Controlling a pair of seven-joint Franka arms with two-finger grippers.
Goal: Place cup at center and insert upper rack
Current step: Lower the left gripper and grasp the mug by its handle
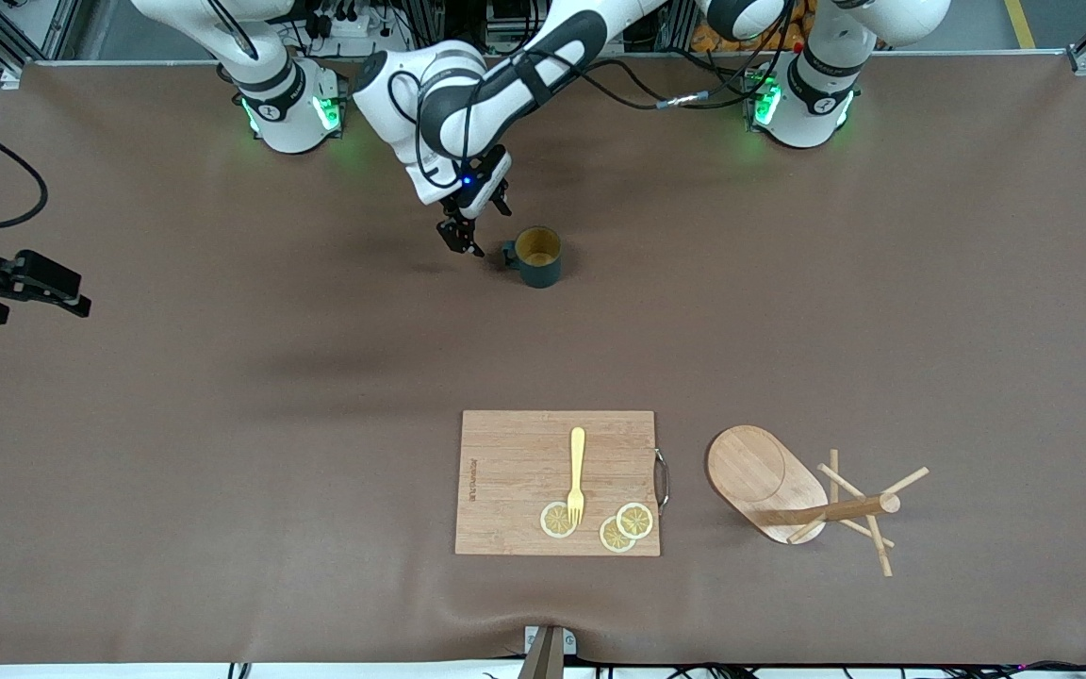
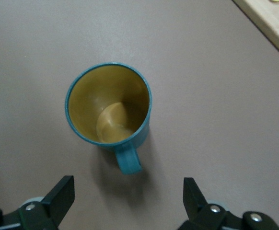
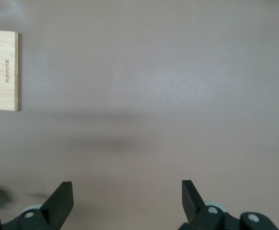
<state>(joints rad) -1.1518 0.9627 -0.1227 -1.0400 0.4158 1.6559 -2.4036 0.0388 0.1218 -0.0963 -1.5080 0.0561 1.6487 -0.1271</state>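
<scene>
The left gripper grips the dark teal cup by its handle (image 1: 511,255) next, which leaves the cup's opening free to go over the upper rack.
The dark teal cup (image 1: 538,256) stands upright on the brown table, well toward the arms' bases, its tan inside showing (image 2: 108,103). Its handle (image 2: 128,160) points at my left gripper (image 1: 486,231), which hovers low beside the cup. That gripper (image 2: 128,189) is open, and the handle lies just short of its fingertips, untouched. A light wooden mug tree stands upright on its flat base near the front edge, toward the left arm's end. My right gripper (image 1: 81,294) waits open in the air over the right arm's end of the table, with bare table under its fingers (image 3: 126,189).
A rectangular wooden cutting board (image 1: 557,481) lies beside the mug tree, carrying a yellow fork (image 1: 577,471) and lemon slices (image 1: 626,526). A corner of that board (image 3: 1,69) shows in the right wrist view. Brown cloth covers the table (image 1: 222,424).
</scene>
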